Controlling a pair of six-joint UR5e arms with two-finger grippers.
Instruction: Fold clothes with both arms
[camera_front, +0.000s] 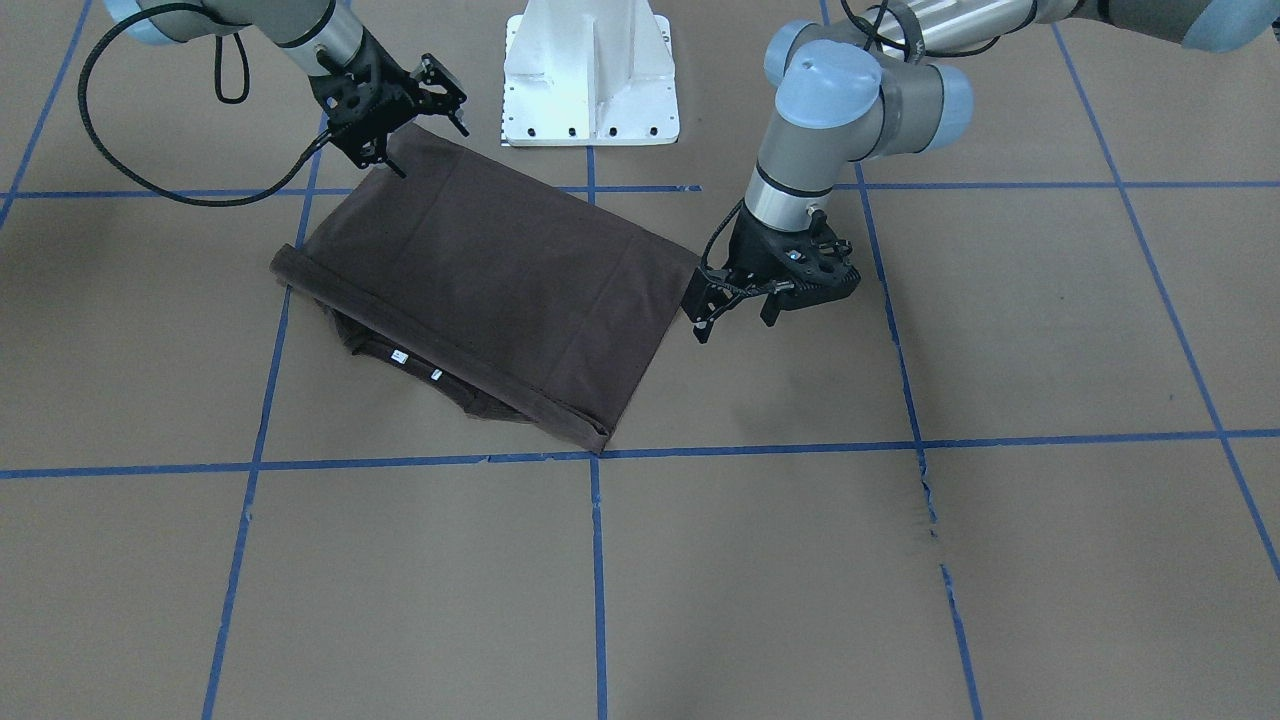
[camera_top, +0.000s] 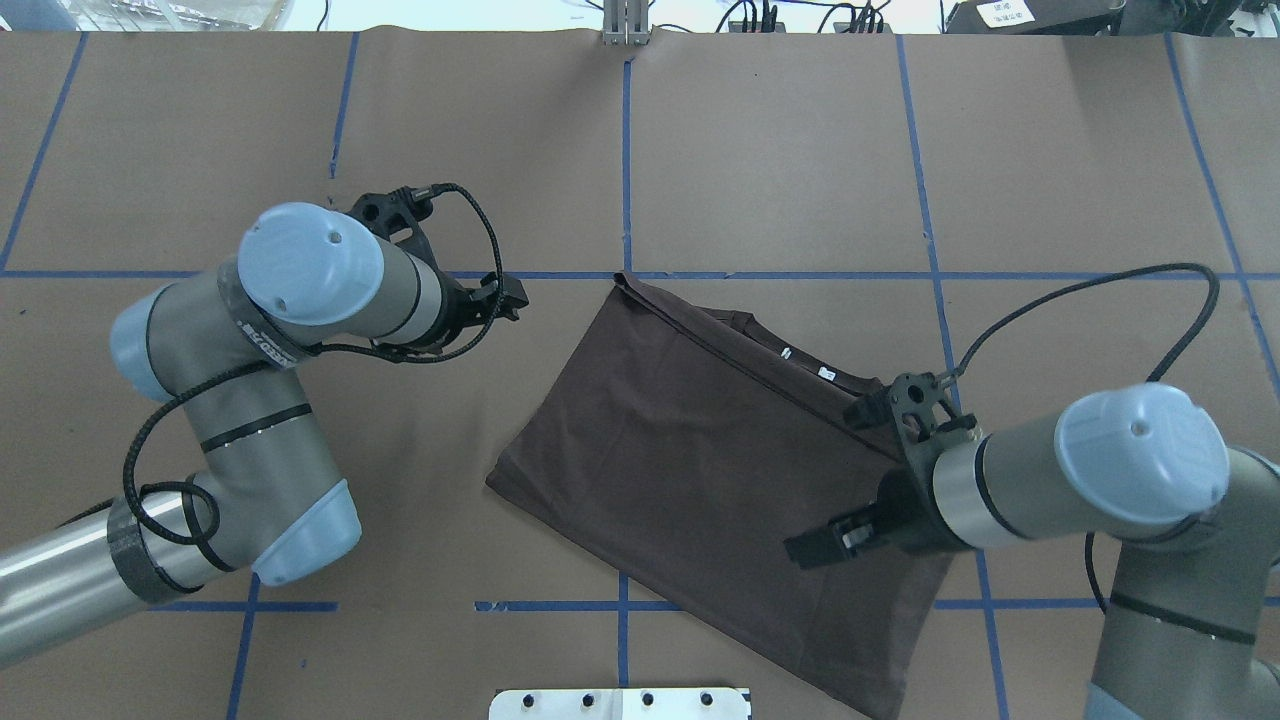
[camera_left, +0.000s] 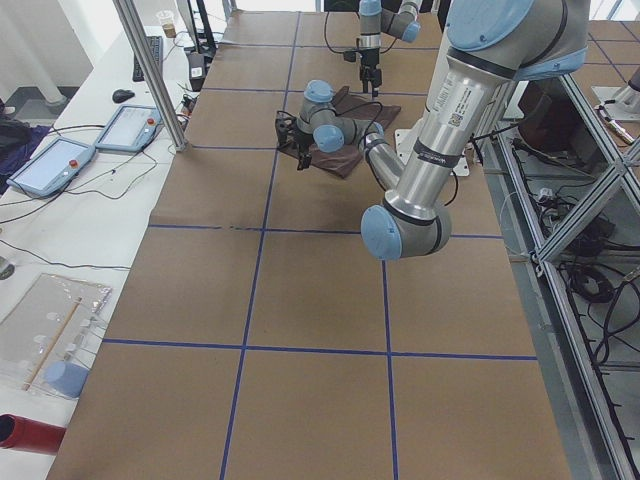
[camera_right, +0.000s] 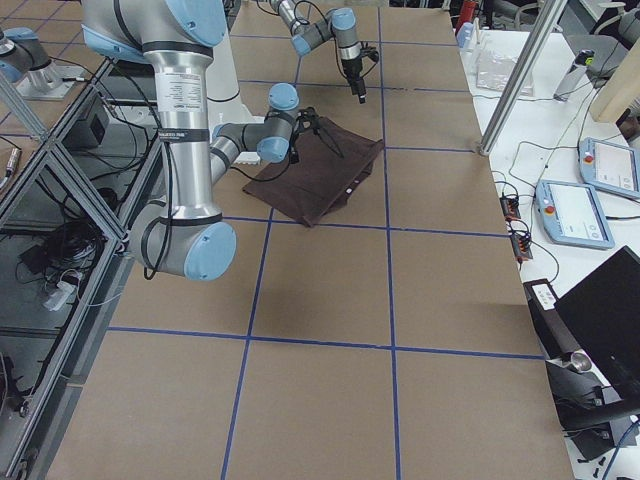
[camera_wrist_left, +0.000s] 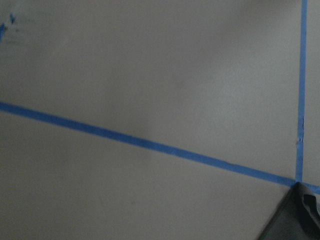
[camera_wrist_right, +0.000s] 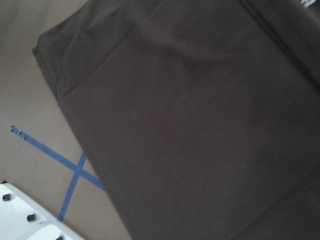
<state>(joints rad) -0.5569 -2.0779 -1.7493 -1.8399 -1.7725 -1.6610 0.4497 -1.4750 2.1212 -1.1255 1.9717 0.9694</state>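
My left gripper picks up the shirt by its plain corner (camera_front: 687, 262) opposite the tagged collar (camera_front: 414, 366) next, to straighten the shirt for folding.
The dark brown T-shirt (camera_front: 500, 270) (camera_top: 700, 460) lies folded flat on the paper-covered table, its collar and white neck tags (camera_front: 398, 355) (camera_top: 826, 373) peeking out along the far edge. My left gripper (camera_front: 735, 320) (camera_top: 505, 295) hovers open and empty just off the shirt's left side. The left wrist view shows only one shirt corner (camera_wrist_left: 297, 217) at a tape crossing. My right gripper (camera_front: 432, 150) (camera_top: 835, 480) is spread open over the shirt's near right part, holding nothing. Brown cloth (camera_wrist_right: 190, 115) fills the right wrist view, and no fingers show in either wrist view.
The white bolted pedestal (camera_front: 590, 75) (camera_top: 620, 703) stands just behind the shirt at the robot's side. Blue tape lines (camera_front: 598, 455) grid the brown paper. Tablets (camera_left: 55, 165) and a metal post (camera_left: 150, 70) stand beyond the table edge opposite the pedestal.
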